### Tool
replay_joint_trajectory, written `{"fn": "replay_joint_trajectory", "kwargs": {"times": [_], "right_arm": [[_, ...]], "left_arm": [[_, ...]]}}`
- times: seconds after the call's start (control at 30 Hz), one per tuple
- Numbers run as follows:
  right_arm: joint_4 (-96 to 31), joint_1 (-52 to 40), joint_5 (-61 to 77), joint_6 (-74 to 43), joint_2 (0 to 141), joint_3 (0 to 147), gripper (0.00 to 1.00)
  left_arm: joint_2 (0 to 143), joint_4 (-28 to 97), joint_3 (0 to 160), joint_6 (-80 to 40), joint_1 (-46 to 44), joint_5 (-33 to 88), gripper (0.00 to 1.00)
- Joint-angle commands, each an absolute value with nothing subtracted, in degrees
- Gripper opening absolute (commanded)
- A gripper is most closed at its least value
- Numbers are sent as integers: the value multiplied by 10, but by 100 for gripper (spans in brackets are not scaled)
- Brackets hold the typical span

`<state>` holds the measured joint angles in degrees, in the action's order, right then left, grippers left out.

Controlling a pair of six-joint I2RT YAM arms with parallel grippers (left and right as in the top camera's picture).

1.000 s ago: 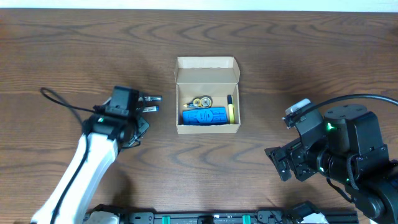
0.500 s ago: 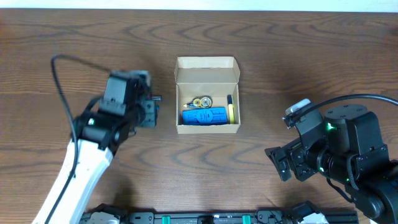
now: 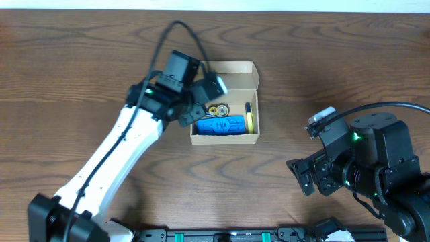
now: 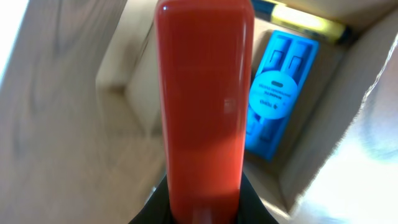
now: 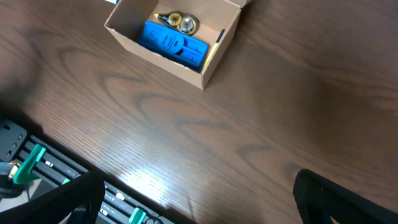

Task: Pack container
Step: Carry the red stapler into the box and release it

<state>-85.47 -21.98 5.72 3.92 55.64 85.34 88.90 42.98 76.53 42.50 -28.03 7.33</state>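
The red stapler (image 4: 202, 106) stays in my left gripper for now; I should lower it about 12 cm and move it about 4 cm to the right first, then let go. The stapler is above the side at the box's corner, so it would fall short if I opened now.
The container (image 3: 224, 69), a tan cardboard box with its flap lid open at the back, stands mid-table. It holds a blue ribbed item (image 3: 222, 125), a small gold round piece (image 3: 217, 109) and a yellow pen (image 3: 249, 121). My left gripper (image 3: 205, 94) hovers over the box's left-back corner, shut on a red stapler (image 4: 202, 106) that fills the left wrist view above the box's left wall (image 4: 140, 93), with the blue item (image 4: 277, 106) beside it. My right gripper (image 3: 301, 176) is open and empty, to the right of and nearer than the box (image 5: 214, 53).
A black rail with green clips (image 5: 31, 165) runs along the table's front edge. The left arm's black cable (image 3: 178, 30) loops up behind the box. Bare wooden table (image 3: 336, 67) surrounds the box.
My left gripper has swung from the table left of the box up and right to over the box's left-back corner. The right arm has not moved.
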Motion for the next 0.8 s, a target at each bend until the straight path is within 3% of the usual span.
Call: {"fn": "replay_joint_trajectory", "kwargs": {"times": [0.0,0.27,0.77], "right_arm": [[-855,-214,56,32,555,855,99],[-855,-214,56,32,555,855,99],[-855,-214,56,32,555,855,99]], "left_arm": [[913,413,779,606,-296,75,6],[975,378,779,681,-314,67,6],[1082,315,779,682,-315,25,6]]}}
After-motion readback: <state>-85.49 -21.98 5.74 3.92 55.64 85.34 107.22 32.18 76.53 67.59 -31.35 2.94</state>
